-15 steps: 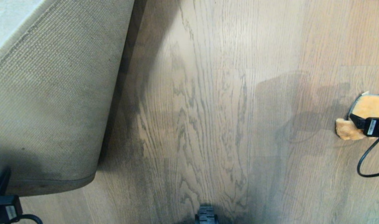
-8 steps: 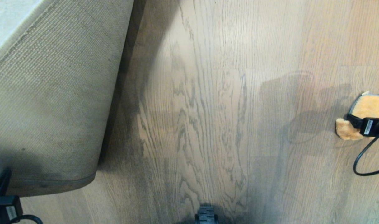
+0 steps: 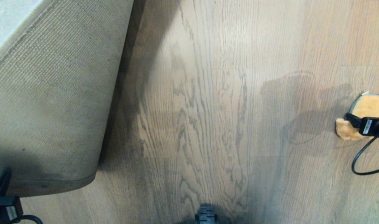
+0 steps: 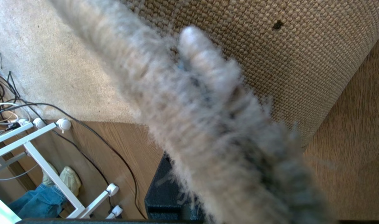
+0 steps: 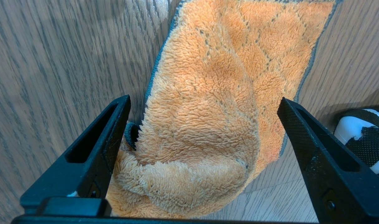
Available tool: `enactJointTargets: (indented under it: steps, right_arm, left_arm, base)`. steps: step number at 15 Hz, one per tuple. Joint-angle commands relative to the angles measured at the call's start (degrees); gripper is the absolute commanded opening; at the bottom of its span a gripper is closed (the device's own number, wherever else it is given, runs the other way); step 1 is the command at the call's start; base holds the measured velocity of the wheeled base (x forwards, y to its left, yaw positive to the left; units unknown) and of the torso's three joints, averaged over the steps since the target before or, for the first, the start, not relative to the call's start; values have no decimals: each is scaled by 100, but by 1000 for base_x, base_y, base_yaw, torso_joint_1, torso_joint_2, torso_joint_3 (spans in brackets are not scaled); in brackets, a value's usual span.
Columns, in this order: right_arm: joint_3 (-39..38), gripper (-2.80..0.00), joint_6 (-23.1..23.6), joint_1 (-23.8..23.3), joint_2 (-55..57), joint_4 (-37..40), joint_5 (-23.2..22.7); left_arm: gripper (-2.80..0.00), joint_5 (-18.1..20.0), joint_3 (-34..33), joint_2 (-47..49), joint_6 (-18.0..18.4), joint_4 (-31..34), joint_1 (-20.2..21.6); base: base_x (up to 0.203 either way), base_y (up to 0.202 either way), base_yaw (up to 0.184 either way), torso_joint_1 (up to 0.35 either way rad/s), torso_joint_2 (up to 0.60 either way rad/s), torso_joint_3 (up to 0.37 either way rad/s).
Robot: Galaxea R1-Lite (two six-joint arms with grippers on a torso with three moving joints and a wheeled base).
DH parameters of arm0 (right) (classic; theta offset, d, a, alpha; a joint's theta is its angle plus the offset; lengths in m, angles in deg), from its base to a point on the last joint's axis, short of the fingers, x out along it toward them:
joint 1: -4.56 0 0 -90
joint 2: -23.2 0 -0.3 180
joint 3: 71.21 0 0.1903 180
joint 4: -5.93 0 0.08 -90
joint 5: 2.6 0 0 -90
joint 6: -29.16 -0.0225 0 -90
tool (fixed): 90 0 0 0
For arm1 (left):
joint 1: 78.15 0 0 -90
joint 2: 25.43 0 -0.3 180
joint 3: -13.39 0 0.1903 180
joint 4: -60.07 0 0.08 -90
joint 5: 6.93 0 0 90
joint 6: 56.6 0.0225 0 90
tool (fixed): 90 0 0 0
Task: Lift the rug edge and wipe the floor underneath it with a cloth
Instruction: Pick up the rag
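Note:
Both fingers of my right gripper reach down close to the floor on either side of the cloth's thick fold (image 3: 368,107) (image 5: 199,115). My right gripper should close on the orange cloth. Closing now would hold it.
The rug edge (image 3: 52,183) is lifted and folded back at the left of the head view, its beige woven backing (image 3: 52,93) facing up. My left gripper (image 3: 1,189) is at the lower left corner, shut on the rug edge. In the left wrist view the grey pile (image 4: 208,130) fills the space between the jaws, and one black finger (image 4: 164,189) shows beside it. The bared brown floor (image 3: 208,109) lies in the middle. The orange cloth (image 3: 367,107) lies bunched on the floor at the far right. My right gripper (image 5: 203,105) hangs open over the cloth (image 5: 208,93), one finger on each side.
A black cable (image 3: 363,161) loops from the right wrist. Part of my base (image 3: 206,216) shows at the bottom centre. Beyond the rug stand a white frame (image 4: 46,146), loose cables (image 4: 83,140) and a person's legs (image 4: 37,199). A black-and-white object (image 5: 360,130) lies beside the cloth.
The right gripper has crept a little over the cloth and its cable loop has swung inward. The rug and the left gripper have stayed still.

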Motion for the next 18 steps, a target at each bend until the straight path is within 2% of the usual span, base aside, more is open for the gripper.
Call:
enactJointTargets:
  steps: [1,18]
  right_arm:
    - [-11,-280,0,-1,27,-40,-15]
    - [6,-280,9,-1,18,-83,-50]
  left_arm:
    - [-280,-23,-1,10,11,-25,1]
    - [-280,-23,-1,1,11,-34,1]
  base:
    - [0,0,0,0,0,0]
    - [0,0,0,0,0,0]
